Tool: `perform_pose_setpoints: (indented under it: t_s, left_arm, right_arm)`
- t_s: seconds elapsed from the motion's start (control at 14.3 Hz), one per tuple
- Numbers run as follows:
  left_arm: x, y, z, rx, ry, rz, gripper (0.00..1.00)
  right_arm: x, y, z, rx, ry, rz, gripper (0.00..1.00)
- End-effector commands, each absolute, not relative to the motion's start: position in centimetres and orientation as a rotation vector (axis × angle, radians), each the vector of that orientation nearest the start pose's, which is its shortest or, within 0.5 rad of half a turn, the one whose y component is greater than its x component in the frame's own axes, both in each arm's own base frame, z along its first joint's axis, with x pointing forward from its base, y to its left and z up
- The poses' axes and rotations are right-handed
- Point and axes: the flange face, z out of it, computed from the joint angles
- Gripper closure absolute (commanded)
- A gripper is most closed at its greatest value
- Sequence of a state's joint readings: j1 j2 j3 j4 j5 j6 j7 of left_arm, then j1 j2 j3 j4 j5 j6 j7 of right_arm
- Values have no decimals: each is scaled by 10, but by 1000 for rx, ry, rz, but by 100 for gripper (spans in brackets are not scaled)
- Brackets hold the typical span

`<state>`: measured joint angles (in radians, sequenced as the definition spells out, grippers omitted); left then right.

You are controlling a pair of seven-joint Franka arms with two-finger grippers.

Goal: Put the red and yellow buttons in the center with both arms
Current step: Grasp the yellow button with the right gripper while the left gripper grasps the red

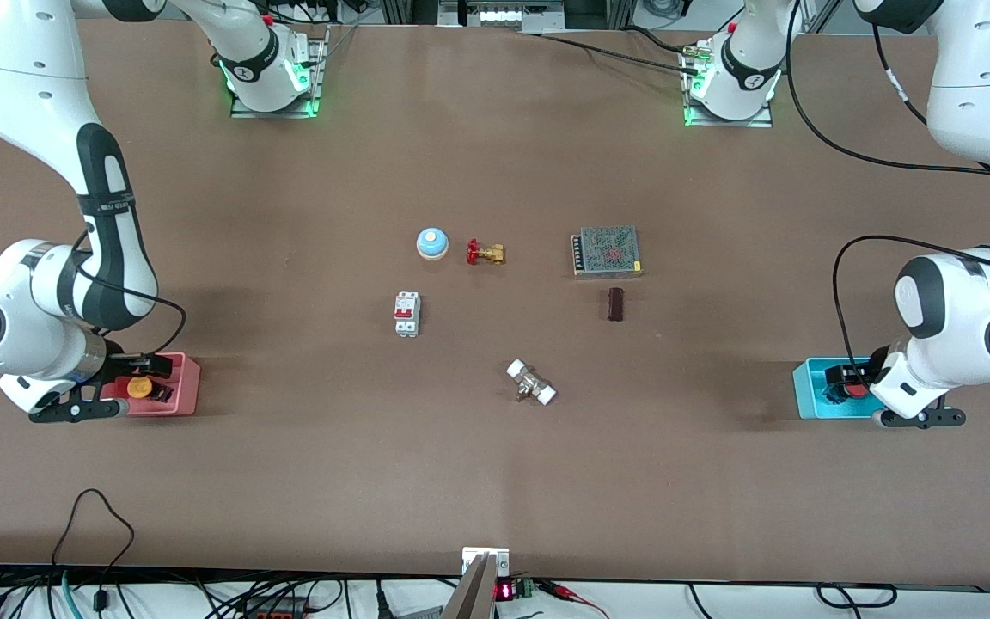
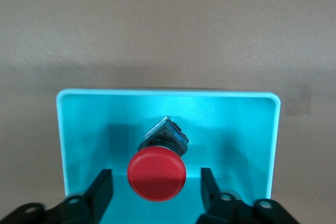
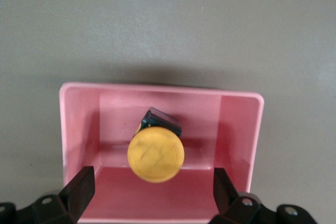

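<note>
My right gripper is to grip the black body (image 1: 161,393) beneath its round cap (image 1: 140,388) next, so that it can place the yellow button in the center of the table.
The red button (image 2: 156,173) stands in the cyan tray (image 2: 84,124) at the left arm's end of the table. My left gripper (image 2: 156,174) is open, its fingers on either side of the red cap without touching it; it also shows in the front view (image 1: 849,389). The yellow button (image 3: 155,155) stands in the pink tray (image 3: 79,119) at the right arm's end. My right gripper (image 3: 153,176) is open, its fingers wide on either side of the yellow cap; it also shows in the front view (image 1: 136,385). The brown table center (image 1: 495,318) holds several objects.
In the center lie a blue dome bell (image 1: 431,243), a brass valve with a red handwheel (image 1: 485,253), a white circuit breaker (image 1: 406,314), a metal power supply (image 1: 606,251), a dark brown block (image 1: 615,303) and a white-ended fitting (image 1: 531,383).
</note>
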<state>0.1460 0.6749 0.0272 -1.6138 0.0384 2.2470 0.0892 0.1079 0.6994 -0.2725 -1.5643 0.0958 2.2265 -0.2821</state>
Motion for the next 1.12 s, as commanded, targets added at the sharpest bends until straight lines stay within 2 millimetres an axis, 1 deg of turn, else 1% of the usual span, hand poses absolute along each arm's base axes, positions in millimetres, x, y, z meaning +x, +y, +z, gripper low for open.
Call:
perform_pose_setpoints:
  t_s: [0.0, 0.14, 0.28, 0.42, 0.49, 0.56, 0.63, 0.7, 0.84, 0.91, 1.05]
  left_arm:
    - [684, 119, 239, -3086, -46, 40, 45]
    - [684, 119, 240, -3086, -48, 36, 57]
    - [685, 116, 242, -3090, -50, 30, 67]
    - [687, 115, 246, -3090, -49, 20, 70]
    - [687, 115, 251, -3088, -48, 11, 73]
    - [690, 113, 269, -3087, -50, -22, 74]
    - [691, 107, 282, -3087, -47, -44, 74]
    - [691, 102, 297, -3087, -41, -50, 74]
    - [686, 89, 321, -3087, -11, -10, 74]
    - [683, 85, 336, -3087, -11, 6, 74]
    - [677, 59, 356, -3089, -11, 57, 74]
  right_arm:
    - [707, -86, 240, -3214, -227, 26, 0]
    - [712, -85, 235, -3218, -233, 24, 0]
    - [715, -85, 231, -3220, -237, 24, 0]
    - [717, -87, 227, -3222, -234, 28, 0]
    - [717, -88, 226, -3223, -232, 28, 0]
    - [716, -88, 226, -3223, -232, 30, 0]
    - [716, -88, 226, -3222, -232, 33, 0]
    - [716, -88, 226, -3222, -232, 33, 3]
    - [716, -88, 226, -3220, -226, 31, 15]
    - [716, -88, 226, -3218, -223, 33, 23]
    - [716, -88, 225, -3217, -220, 37, 40]
